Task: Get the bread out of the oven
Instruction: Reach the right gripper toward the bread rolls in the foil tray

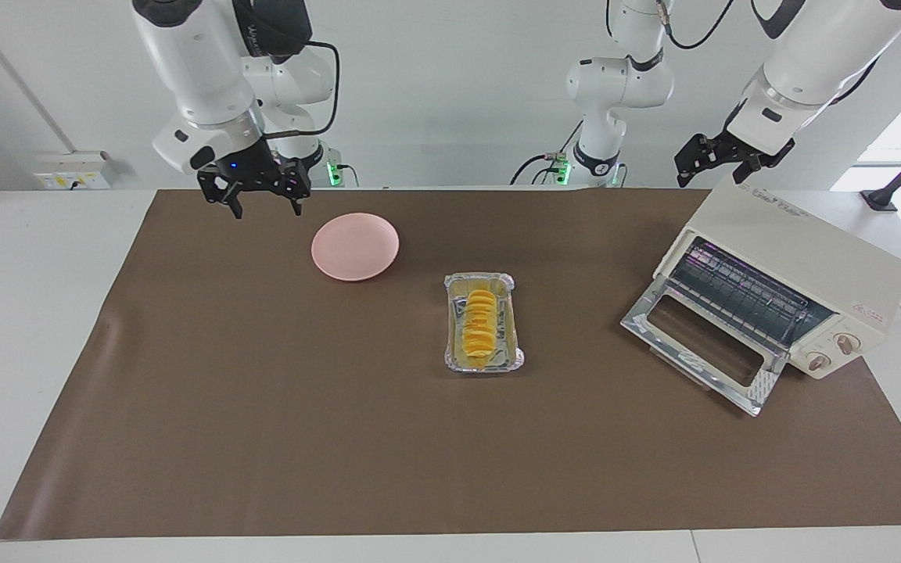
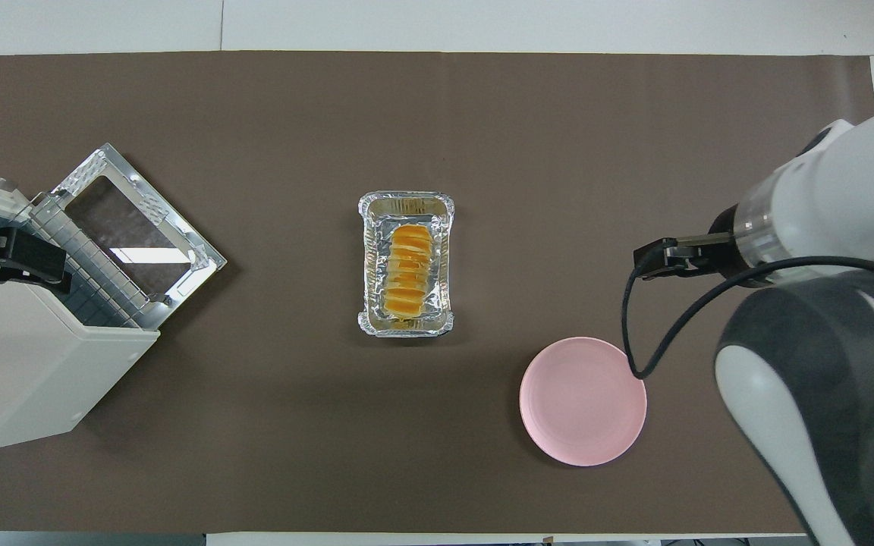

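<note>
I will move the bread from the foil tray onto the pink plate (image 2: pixel 583 401), so next I will grab the bread around its middle with my right gripper.
The bread (image 1: pixel 481 320) (image 2: pixel 405 269), a ridged yellow-orange loaf, lies in a crinkled foil tray (image 1: pixel 450 361) (image 2: pixel 407 201) in the middle of the brown mat, outside the oven. The cream-white oven (image 1: pixel 802 262) (image 2: pixel 20 379) stands at the left arm's end of the table. Its glass door (image 1: pixel 701 344) (image 2: pixel 133 227) is dropped open and only the bare wire rack shows inside. My left gripper (image 1: pixel 710 176) (image 2: pixel 35 262) hangs open and holds nothing above the oven's top. My right gripper (image 1: pixel 266 208) (image 2: pixel 646 262) is open and holds nothing, raised above the mat beside the pink plate.
A round pink plate (image 1: pixel 355 246) (image 2: pixel 583 400) with nothing on it lies nearer the robots than the tray, toward the right arm's end. The brown mat (image 1: pixel 263 430) covers most of the white table.
</note>
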